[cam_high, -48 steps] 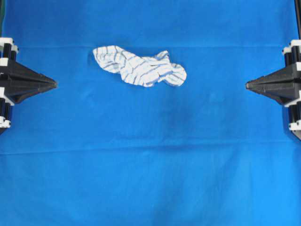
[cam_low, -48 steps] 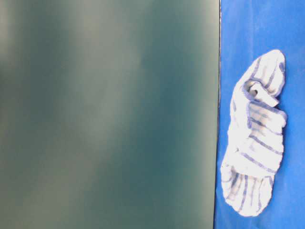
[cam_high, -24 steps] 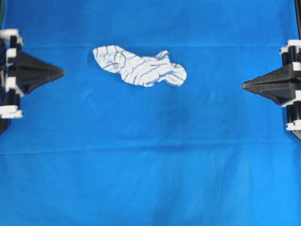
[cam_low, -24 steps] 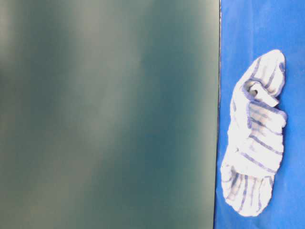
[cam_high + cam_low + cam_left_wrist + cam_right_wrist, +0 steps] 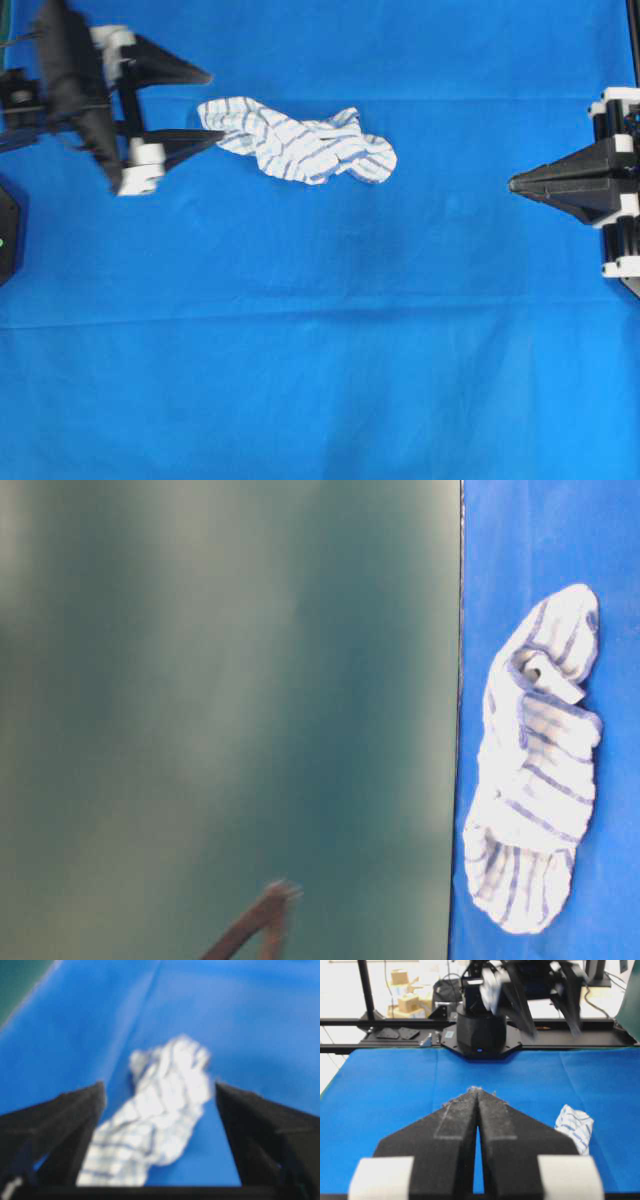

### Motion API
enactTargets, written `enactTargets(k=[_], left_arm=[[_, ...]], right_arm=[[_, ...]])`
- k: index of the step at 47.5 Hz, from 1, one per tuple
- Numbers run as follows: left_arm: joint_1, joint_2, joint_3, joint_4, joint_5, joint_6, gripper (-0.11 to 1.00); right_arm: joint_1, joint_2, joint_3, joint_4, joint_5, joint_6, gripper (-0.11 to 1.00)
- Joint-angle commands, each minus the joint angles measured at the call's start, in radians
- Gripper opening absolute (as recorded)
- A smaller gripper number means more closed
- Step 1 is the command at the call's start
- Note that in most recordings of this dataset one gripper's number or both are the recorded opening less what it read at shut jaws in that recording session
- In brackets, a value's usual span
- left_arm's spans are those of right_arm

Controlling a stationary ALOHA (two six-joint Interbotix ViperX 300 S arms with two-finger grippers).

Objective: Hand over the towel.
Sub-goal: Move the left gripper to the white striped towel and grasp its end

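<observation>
The towel's crumpled middle is wider than the open fingers. The left gripper should next grab its narrow end (image 5: 229, 117) (image 5: 114, 1157) to hand over the towel.
The towel (image 5: 300, 143), a crumpled white cloth with thin blue-grey stripes, lies on the large blue cloth (image 5: 320, 350) at the upper middle. It also shows in the table-level view (image 5: 535, 770) and in the right wrist view (image 5: 575, 1127). My left gripper (image 5: 215, 105) is open at the towel's left end, one finger on each side of that end. In the blurred left wrist view the towel (image 5: 155, 1120) runs between the spread fingers of the left gripper (image 5: 160, 1087), which grip nothing. My right gripper (image 5: 512, 184) is shut and empty at the right edge, far from the towel, its tips (image 5: 476, 1091) pressed together.
The left arm's black base (image 5: 480, 1030) stands at the far edge of the blue cloth in the right wrist view, with a black rail (image 5: 395, 1022) behind it. A blurred green panel (image 5: 220, 700) fills most of the table-level view.
My left gripper has swung out from the left edge to the towel's left end and opened. The right gripper has crept slightly left and stays shut. The towel has not moved.
</observation>
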Motion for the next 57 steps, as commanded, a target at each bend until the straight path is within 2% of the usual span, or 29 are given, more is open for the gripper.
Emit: enactTargets(k=[1, 13, 22, 31, 41, 45, 53, 57], left_arm=[[0.02, 0.104, -0.058, -0.002, 0.032, 0.015, 0.91], [0.018, 0.377, -0.17, -0.002, 0.057, 0.038, 0.93], [0.023, 0.522, -0.215, -0.002, 0.055, 0.04, 0.93], [0.029, 0.591, -0.227, -0.002, 0.057, 0.052, 0.93], [0.029, 0.583, -0.225, -0.002, 0.075, 0.13, 0.9], [0.029, 0.578, -0.233, -0.003, 0.101, 0.132, 0.77], [0.029, 0.532, -0.233, -0.003, 0.121, 0.132, 0.32], [0.029, 0.494, -0.232, -0.003, 0.126, 0.129, 0.16]], right_arm=[[0.0, 0.005, -0.023, 0.0, -0.012, 0.002, 0.0], [0.0, 0.011, -0.021, 0.0, -0.009, 0.002, 0.0], [-0.002, 0.021, -0.02, 0.0, -0.011, 0.002, 0.0], [-0.002, 0.031, -0.018, 0.0, -0.012, 0.002, 0.0], [-0.002, 0.037, -0.018, 0.0, -0.011, 0.002, 0.0], [-0.002, 0.038, -0.017, 0.0, -0.011, 0.002, 0.0], [0.0, 0.04, -0.018, 0.0, -0.009, 0.006, 0.0], [-0.002, 0.04, -0.018, 0.0, -0.008, 0.011, 0.0]])
